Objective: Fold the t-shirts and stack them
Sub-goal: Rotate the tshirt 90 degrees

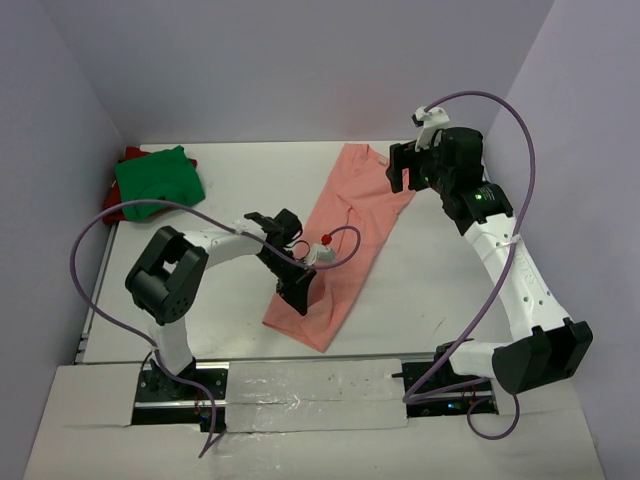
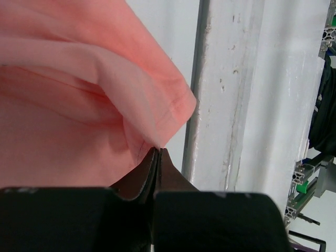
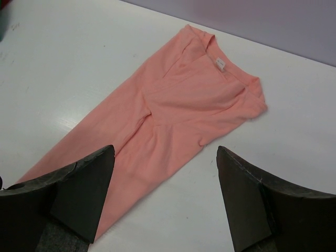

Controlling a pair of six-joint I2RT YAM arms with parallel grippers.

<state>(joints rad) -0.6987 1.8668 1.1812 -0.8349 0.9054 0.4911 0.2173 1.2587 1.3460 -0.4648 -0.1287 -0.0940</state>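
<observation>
My right gripper picks up the salmon-pink t-shirt [image 1: 345, 235] by the folded-in side [image 1: 376, 194] below the sleeve next, to straighten it for folding.
The salmon-pink t-shirt [image 1: 345, 235] lies folded lengthwise in a long strip across the table's middle, collar end at the far right. It also shows in the right wrist view [image 3: 173, 121] and the left wrist view [image 2: 79, 105]. My left gripper [image 1: 298, 297] is shut on the shirt's near hem corner, with cloth pinched between the fingertips [image 2: 159, 151]. My right gripper [image 1: 402, 170] hovers open and empty above the collar end. The green t-shirt [image 1: 157, 178] lies folded at the far left on top of the red t-shirt [image 1: 122, 208], which shows only at its edges.
A white rail [image 1: 300, 385] runs along the table's near edge between the arm bases. Purple walls close in the left, back and right sides. A purple cable [image 1: 345, 245] loops over the pink shirt by my left wrist.
</observation>
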